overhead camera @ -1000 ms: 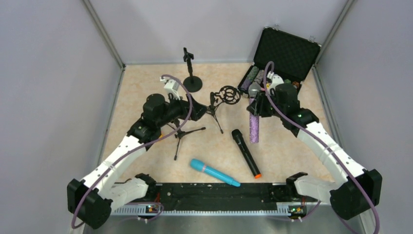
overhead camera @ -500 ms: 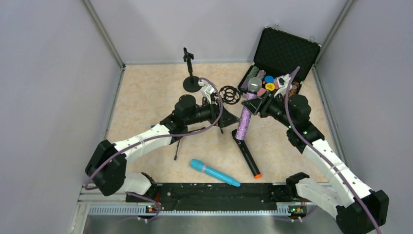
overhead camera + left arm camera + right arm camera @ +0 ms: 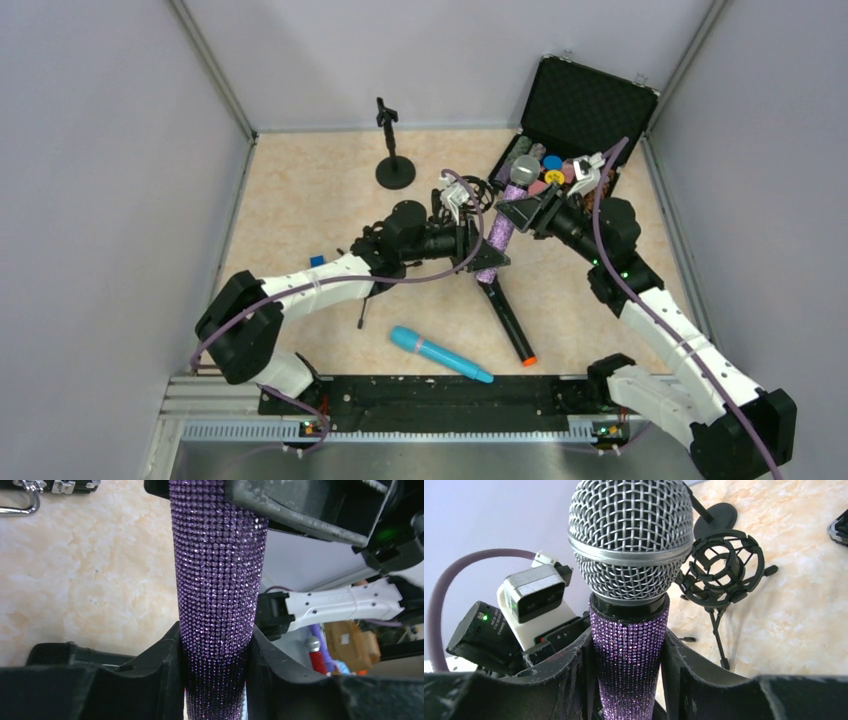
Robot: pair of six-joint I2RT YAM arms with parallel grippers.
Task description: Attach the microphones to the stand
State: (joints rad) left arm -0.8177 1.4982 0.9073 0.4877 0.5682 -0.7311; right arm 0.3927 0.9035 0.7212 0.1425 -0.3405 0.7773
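Note:
The purple microphone (image 3: 501,234) would stay held, as my left gripper's fingers hold the microphone's lower body. I need to open my right gripper now.
The glittery purple microphone (image 3: 501,234) with its silver mesh head (image 3: 629,535) hangs tilted above the table, held by both arms. My right gripper (image 3: 522,212) is shut on its body just below the head. My left gripper (image 3: 216,647) is shut on the lower body, both black pads pressed against the glitter. The light blue microphone (image 3: 440,353) and the black microphone with an orange end (image 3: 507,317) lie on the table in front. A tripod stand with a round shock mount (image 3: 723,571) is just left of the held microphone. A round-base stand (image 3: 394,168) is at the back.
An open black case (image 3: 590,105) holding several coloured items sits at the back right. The tripod's legs (image 3: 365,300) spread under my left arm. Grey walls close in the table on three sides.
My left arm has reached right and its jaws have shut on the purple microphone's lower body. The right gripper keeps its hold; the microphone stays tilted.

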